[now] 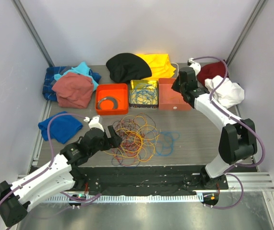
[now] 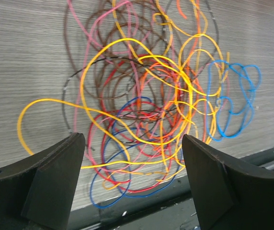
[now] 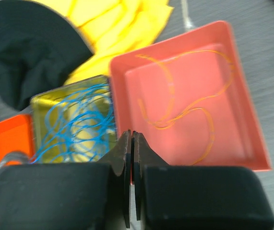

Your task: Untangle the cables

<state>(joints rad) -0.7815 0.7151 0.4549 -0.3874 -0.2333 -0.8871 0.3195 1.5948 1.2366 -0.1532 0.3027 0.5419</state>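
I need to grab a yellow cable by its exposed loop atop the tangle (image 1: 143, 140) (image 2: 190, 100) with my left gripper next, and that leaves the cable's ends free to slip out.
The cables (image 1: 134, 138) lie in a loose tangle of yellow, orange, red, pink, brown and blue loops on the table's middle; they fill the left wrist view (image 2: 146, 105). A light blue cable (image 1: 168, 143) loops at the tangle's right edge (image 2: 235, 96). My left gripper (image 1: 115, 136) is open and empty, hovering over the tangle's near left side (image 2: 134, 182). My right gripper (image 1: 177, 86) is shut with nothing seen between its jaws (image 3: 132, 136), above the salmon tray (image 3: 170, 143), where one orange cable (image 3: 194, 108) lies.
An orange tray (image 1: 122, 87) holds a grey coiled ring (image 1: 108, 101). A yellow tray (image 1: 143, 82) holds several blue cables (image 3: 74, 124). Cloths lie around: black (image 1: 127, 67), yellow (image 1: 157, 64), pink-red (image 1: 73, 88), blue (image 1: 60, 125), white (image 1: 225, 91).
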